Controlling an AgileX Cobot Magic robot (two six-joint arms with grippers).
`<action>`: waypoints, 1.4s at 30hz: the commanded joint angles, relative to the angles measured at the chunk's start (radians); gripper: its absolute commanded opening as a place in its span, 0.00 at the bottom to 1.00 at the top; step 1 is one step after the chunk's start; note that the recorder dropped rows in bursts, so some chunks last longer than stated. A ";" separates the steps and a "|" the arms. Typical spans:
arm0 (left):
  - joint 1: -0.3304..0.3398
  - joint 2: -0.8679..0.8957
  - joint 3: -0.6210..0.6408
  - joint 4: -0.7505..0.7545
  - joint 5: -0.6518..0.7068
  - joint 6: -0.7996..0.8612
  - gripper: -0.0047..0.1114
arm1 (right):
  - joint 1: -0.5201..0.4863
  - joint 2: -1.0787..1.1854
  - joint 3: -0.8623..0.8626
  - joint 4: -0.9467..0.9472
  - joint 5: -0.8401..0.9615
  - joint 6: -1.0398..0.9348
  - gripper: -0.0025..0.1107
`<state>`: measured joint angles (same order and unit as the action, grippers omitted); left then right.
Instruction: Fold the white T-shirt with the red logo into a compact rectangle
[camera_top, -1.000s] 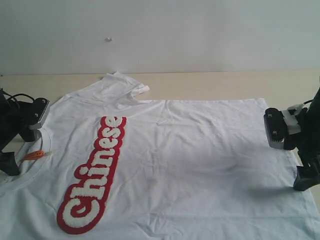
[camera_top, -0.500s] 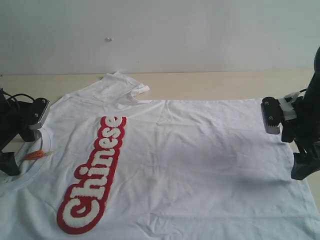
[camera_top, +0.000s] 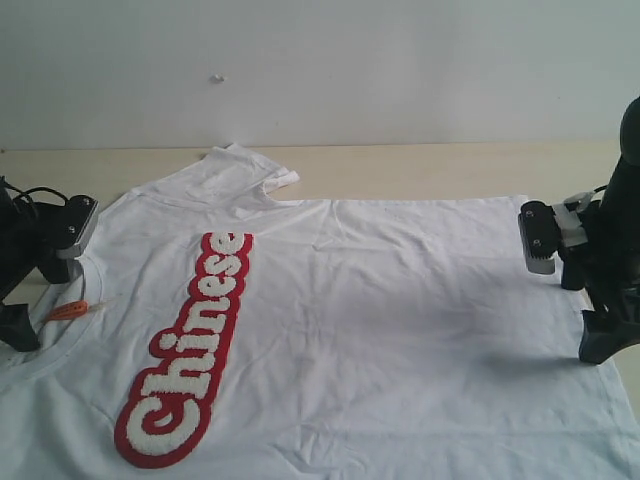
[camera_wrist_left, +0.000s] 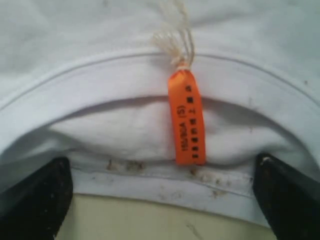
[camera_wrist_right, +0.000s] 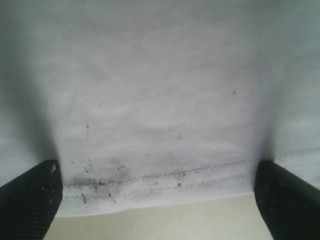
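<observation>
My right gripper grips the white T-shirt with the red logo (camera_top: 190, 350) by its stitched hem (camera_top: 584, 306) next, to fold it into a compact rectangle.
The white T-shirt (camera_top: 380, 320) lies spread flat, collar to the left and hem to the right. Its red logo (camera_top: 190, 350) faces up across the chest. My left gripper (camera_wrist_left: 161, 207) is open, its two black fingers (camera_wrist_left: 35, 200) standing wide on either side of the ribbed collar (camera_wrist_left: 100, 75) and orange neck tag (camera_wrist_left: 187, 120), with nothing held. In the exterior view the left gripper (camera_top: 20, 300) sits at the collar. My right gripper (camera_wrist_right: 157, 202) is open over the stitched hem (camera_wrist_right: 165, 177), fingers wide apart. It stands at the shirt's right edge (camera_top: 600, 320).
The far sleeve (camera_top: 245, 165) is bunched and folded at the back. Bare tan table (camera_top: 430, 170) runs behind the shirt up to a white wall (camera_top: 320, 70). The shirt's front part runs out of the exterior view.
My right arm has shifted a little to the left and toward the back along the hem. The left arm and the shirt have not moved.
</observation>
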<state>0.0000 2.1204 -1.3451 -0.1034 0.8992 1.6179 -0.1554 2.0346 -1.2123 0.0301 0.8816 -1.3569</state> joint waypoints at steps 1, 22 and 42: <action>0.003 0.027 0.009 -0.012 -0.016 0.001 0.86 | -0.003 0.005 -0.002 -0.007 0.006 0.051 0.92; 0.003 0.027 0.009 -0.012 -0.016 0.001 0.86 | -0.001 0.005 -0.002 -0.010 -0.001 0.043 0.92; 0.003 0.027 0.009 -0.012 -0.013 -0.001 0.86 | -0.001 0.005 -0.002 -0.010 -0.017 0.006 0.92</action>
<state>-0.0002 2.1204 -1.3451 -0.1053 0.8992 1.6179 -0.1554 2.0351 -1.2123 0.0259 0.8779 -1.3265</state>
